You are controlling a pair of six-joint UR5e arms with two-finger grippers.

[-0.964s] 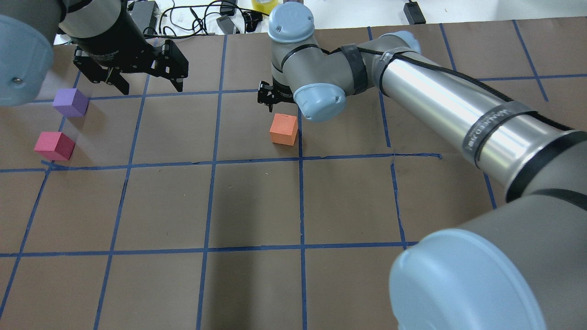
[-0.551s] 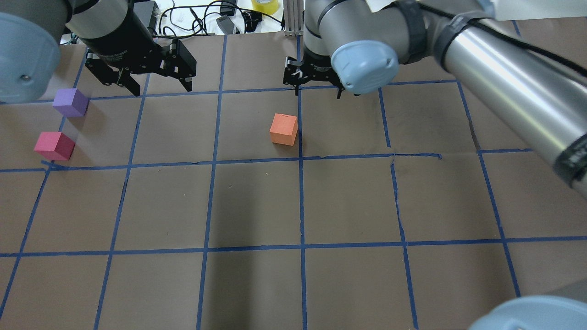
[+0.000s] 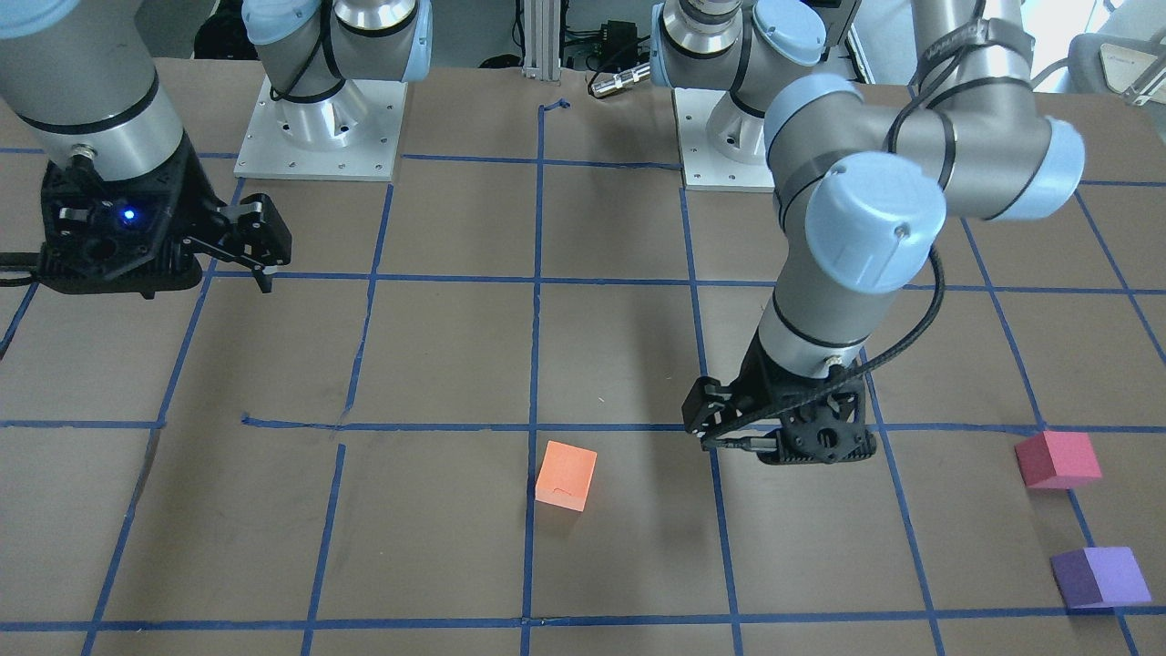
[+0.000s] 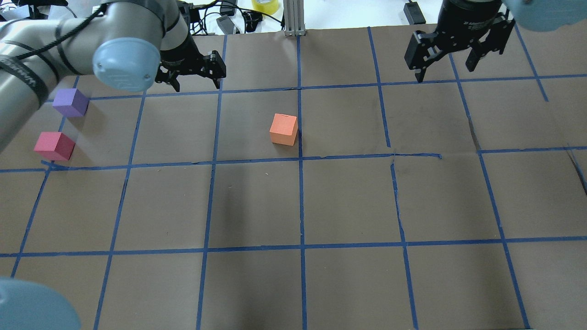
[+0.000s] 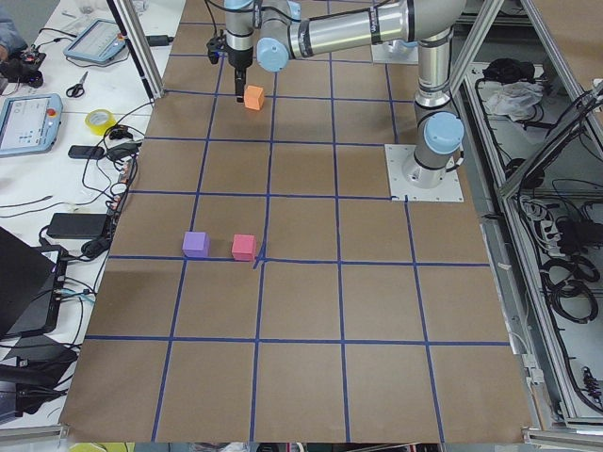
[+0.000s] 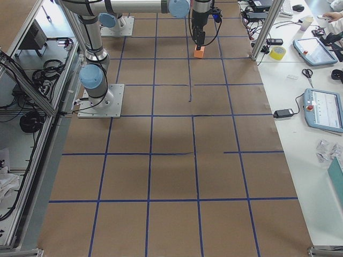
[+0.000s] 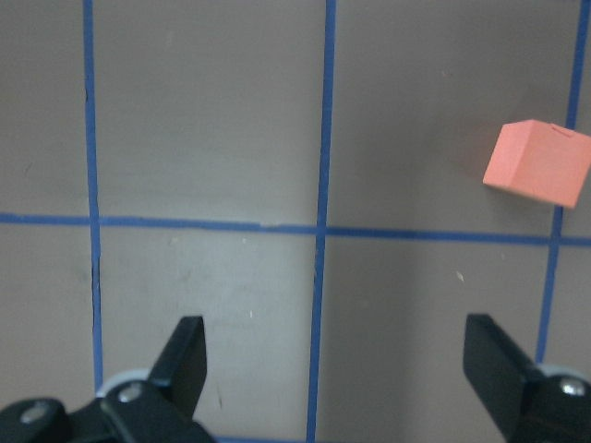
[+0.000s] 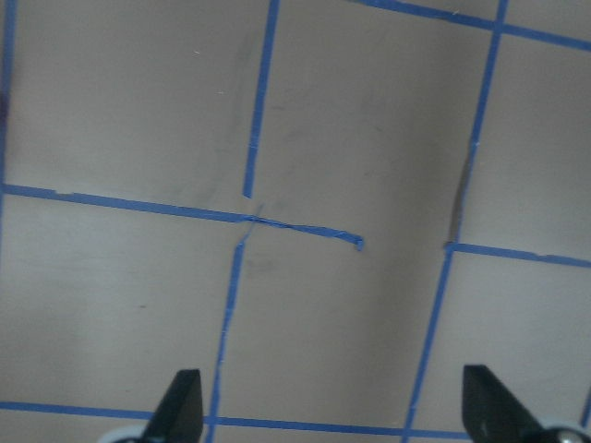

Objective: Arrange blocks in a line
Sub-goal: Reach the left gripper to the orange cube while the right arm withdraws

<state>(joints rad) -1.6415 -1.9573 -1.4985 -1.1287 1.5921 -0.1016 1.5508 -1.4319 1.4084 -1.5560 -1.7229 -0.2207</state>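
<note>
The orange block needs to line up with the pinkish-red and purple blocks, so my left gripper will next grab it by its opposite sides.
The orange block [image 4: 284, 129] lies alone near the table's middle; it also shows in the front view [image 3: 566, 475] and at the right of the left wrist view [image 7: 538, 163]. The purple block [image 4: 70, 102] and the pinkish-red block [image 4: 54, 145] lie close together at the far left, apart from each other. My left gripper [image 4: 195, 82] is open and empty, hovering between the purple and orange blocks, beyond them. My right gripper [image 4: 447, 68] is open and empty at the far right, well away from all blocks. Its wrist view [image 8: 334, 411] shows only bare paper.
The table [image 4: 348, 197] is covered in brown paper with a blue tape grid. Cables, a tape roll [image 4: 264, 4] and small devices lie on the white bench beyond the far edge. A metal post [image 4: 293, 18] stands at the far edge's middle.
My right arm has drawn back from beside the orange block to the far right. My left gripper has moved right, away from the purple block. Both stayed open; the blocks have not moved.
</note>
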